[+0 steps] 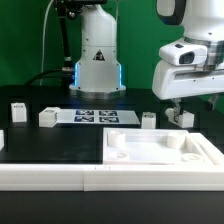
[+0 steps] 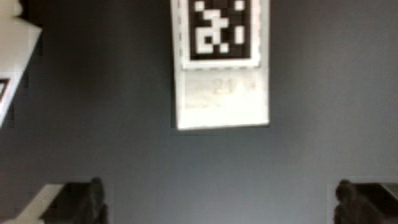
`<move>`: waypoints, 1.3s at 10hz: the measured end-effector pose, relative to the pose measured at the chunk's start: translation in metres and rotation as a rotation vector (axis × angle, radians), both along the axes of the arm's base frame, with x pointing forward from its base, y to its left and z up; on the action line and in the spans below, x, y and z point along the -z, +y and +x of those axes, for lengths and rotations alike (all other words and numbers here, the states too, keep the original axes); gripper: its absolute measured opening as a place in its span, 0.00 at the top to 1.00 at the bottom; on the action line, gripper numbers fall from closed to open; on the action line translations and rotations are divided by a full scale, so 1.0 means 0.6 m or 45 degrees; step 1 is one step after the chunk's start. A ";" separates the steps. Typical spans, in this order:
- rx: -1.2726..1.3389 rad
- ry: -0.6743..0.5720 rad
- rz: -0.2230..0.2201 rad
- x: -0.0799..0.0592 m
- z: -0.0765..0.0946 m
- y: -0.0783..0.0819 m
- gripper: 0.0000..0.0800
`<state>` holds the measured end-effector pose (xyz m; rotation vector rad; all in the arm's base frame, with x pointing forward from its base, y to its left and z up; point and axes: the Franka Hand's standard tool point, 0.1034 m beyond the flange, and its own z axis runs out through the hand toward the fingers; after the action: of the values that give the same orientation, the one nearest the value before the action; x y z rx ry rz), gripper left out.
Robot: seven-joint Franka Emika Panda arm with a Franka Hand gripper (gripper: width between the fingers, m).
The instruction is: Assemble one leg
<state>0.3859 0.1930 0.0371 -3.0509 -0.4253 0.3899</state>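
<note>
I need to move my gripper toward the leg before I close it on the leg. My fingers end short of the white leg's near end [image 2: 221,113], so they would miss the leg if I closed now.
In the exterior view, several small white legs stand on the black table: two at the left [image 1: 18,110] [image 1: 47,117] and two at the right [image 1: 148,121] [image 1: 183,117]. My gripper [image 1: 180,102] hovers just above the rightmost leg. In the wrist view, a white leg [image 2: 222,95] with a black-and-white marker tag lies on the dark table ahead of my gripper [image 2: 221,205]. The dark fingertips [image 2: 71,200] stand wide apart with only bare table between them. The gripper is open and empty.
The large white panel [image 1: 160,150] with a raised rim lies in front of the right legs. The marker board [image 1: 97,117] lies before the robot base [image 1: 97,60]. A white piece [image 2: 15,60] shows at the wrist view's edge.
</note>
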 end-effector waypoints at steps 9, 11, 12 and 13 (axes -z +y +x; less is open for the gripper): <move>0.002 0.704 -0.220 0.038 -0.040 0.003 0.19; -0.007 0.823 -0.251 0.052 -0.051 0.002 0.19; -0.004 0.821 -0.252 0.054 -0.053 0.000 0.19; -0.001 0.823 -0.252 0.055 -0.053 -0.003 0.19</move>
<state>0.3543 0.1913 0.0042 -2.8561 -0.3587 1.4239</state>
